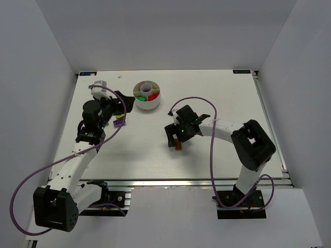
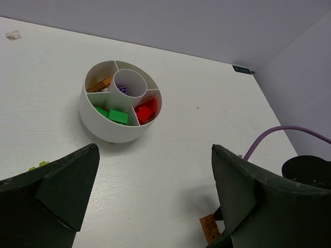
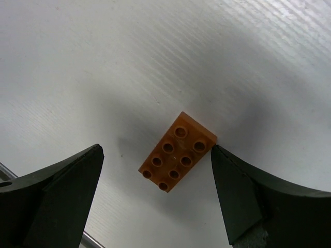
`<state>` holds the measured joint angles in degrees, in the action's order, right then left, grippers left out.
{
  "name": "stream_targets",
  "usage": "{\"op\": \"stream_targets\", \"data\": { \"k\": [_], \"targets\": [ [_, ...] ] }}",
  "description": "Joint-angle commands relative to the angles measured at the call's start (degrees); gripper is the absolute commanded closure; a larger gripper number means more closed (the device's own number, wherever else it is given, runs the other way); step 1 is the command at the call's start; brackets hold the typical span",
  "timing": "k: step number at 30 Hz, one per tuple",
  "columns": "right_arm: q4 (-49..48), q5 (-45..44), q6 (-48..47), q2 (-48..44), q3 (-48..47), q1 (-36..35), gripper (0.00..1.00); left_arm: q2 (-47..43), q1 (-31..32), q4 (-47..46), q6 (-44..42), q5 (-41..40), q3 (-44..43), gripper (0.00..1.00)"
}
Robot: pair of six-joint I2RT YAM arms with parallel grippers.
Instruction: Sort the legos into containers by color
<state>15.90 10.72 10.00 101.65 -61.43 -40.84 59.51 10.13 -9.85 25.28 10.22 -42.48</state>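
Observation:
My right gripper should hold the lego's long sides, leaving the orange lego's short end (image 3: pixel 199 124) free for my left gripper.
The round white dish (image 1: pixel 147 96) stands at the back middle of the table. In the left wrist view the dish (image 2: pixel 103 124) holds green legos (image 2: pixel 118 116), red legos (image 2: pixel 145 111), an orange one (image 2: pixel 101 83) and a purple one (image 2: pixel 123 89) in its centre well. My left gripper (image 2: pixel 155 150) hangs open and empty just left of the dish (image 1: pixel 122 103). An orange lego (image 3: pixel 177 151) lies flat on the table between the open fingers of my right gripper (image 3: pixel 155 150), and the right fingertip (image 3: pixel 220 155) touches its corner. In the top view that lego (image 1: pixel 179 147) is mid-table under the right gripper (image 1: pixel 177 138).
A purple lego (image 1: pixel 120 124) and a lime one (image 1: pixel 119 117) lie on the table beside my left arm; a bit of lime (image 2: pixel 37 166) shows by the left finger. Purple cables (image 1: pixel 207 111) loop off both arms. Grey walls enclose the table.

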Motion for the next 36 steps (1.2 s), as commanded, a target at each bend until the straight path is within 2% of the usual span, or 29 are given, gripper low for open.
{"op": "stream_targets", "data": {
  "k": [1,9,13,18,26,29,33,35,36],
  "targets": [
    [0.45,-0.78,-0.42,1.10,-0.97,-2.31,0.11,-1.76,-0.29,0.00,-0.23,-0.29,-0.50,0.02],
    [-0.25,-6.67,-4.02,3.12,-0.71,-5.30,0.18,-2.03,-0.29,0.00,-0.40,-0.38,-0.32,0.02],
    [-1.74,-12.54,-8.14,2.95,0.78,-6.70,0.21,-1.85,-0.29,-0.61,-0.23,0.50,-0.15,0.02],
    [-2.54,-14.67,-9.82,1.89,3.24,-6.88,0.28,-1.06,-0.29,-0.61,0.30,1.47,-0.24,0.02],
    [-2.72,-16.70,-12.99,0.13,5.62,-6.88,0.31,-0.18,-0.20,-0.87,4.25,0.76,0.29,0.02],
    [-1.84,-15.56,-13.16,1.01,5.80,-6.88,0.40,0.35,-0.20,-2.19,4.78,3.22,0.64,0.02],
    [0.17,-12.93,-14.04,1.98,5.01,-6.88,0.58,0.79,-0.29,-3.33,4.87,5.77,0.90,0.02],
    [0.71,-12.22,-14.57,2.07,4.74,-6.88,0.63,0.87,-0.29,-4.30,5.04,7.44,1.17,0.02],
    [0.71,-11.69,-14.83,1.98,4.74,-6.80,0.69,1.14,-0.20,-6.04,4.96,10.41,1.43,0.02]
  ]
}}
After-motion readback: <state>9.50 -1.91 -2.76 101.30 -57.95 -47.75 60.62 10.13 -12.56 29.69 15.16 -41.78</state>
